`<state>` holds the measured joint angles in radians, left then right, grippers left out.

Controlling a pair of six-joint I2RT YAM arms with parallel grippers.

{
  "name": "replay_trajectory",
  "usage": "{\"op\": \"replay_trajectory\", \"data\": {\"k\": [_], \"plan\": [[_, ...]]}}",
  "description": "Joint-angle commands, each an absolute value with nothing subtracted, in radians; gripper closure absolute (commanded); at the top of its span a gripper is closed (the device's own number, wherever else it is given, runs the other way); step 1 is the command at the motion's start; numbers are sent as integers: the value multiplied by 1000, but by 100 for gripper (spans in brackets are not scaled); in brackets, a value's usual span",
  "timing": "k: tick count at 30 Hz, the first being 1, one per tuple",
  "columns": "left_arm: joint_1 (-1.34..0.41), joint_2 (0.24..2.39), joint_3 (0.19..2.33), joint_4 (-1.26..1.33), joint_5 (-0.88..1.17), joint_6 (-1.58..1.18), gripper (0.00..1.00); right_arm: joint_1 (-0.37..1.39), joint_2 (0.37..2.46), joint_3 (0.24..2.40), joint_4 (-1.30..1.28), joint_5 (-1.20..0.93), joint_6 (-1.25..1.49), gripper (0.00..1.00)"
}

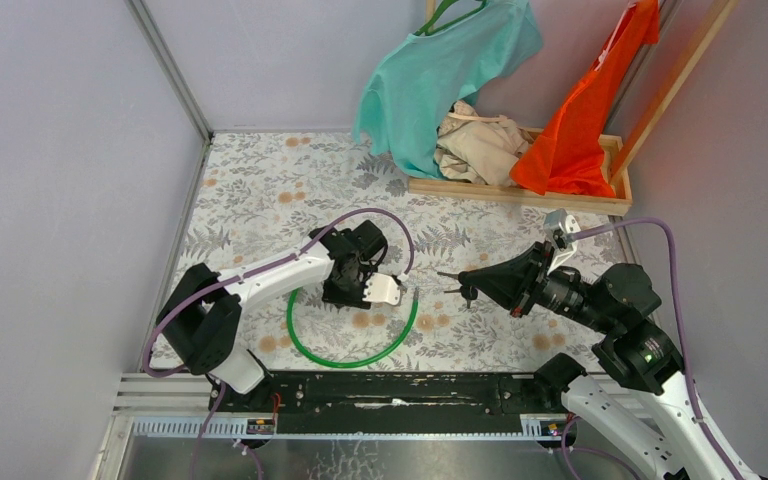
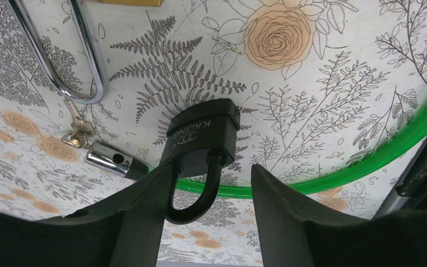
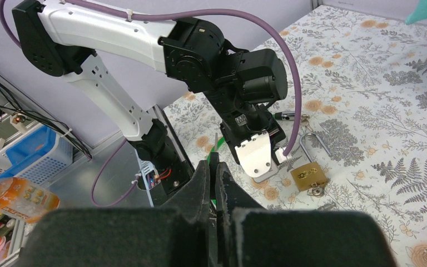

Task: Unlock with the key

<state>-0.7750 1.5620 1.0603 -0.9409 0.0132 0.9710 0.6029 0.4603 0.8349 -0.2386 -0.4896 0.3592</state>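
The left gripper grabs the black padlock, by its body from the shackle side, next. That leaves the padlock's opposite end free to unlock.
A black padlock lies on the floral table, its shackle pointing in between my left fingers. My left gripper is open around that shackle: the left finger touches it and the right finger stands apart. In the top view the left gripper points down over the green cable. My right gripper is shut on a bunch of keys, held above the table just right of the left gripper.
A brass padlock with a long silver shackle lies close by, with small keys and the cable's chrome end piece. A wooden rack with hanging clothes stands at the back right. Walls close off both sides.
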Motion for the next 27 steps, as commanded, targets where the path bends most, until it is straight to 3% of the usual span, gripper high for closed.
{"op": "replay_trajectory", "data": {"k": [1,11,16,27], "plan": [[-792,1560,1090,-974,28,1022,37,600,453,874,-218,-490,350,100],[-817,1517,1066,-996,-16,1290,22,600,449,902,-257,-473,336,100],[-817,1536,1092,-1041,16,1317,23,600,444,910,-271,-459,322,100],[-828,1529,928,-829,-100,1413,25,600,429,926,-307,-440,308,100]]}}
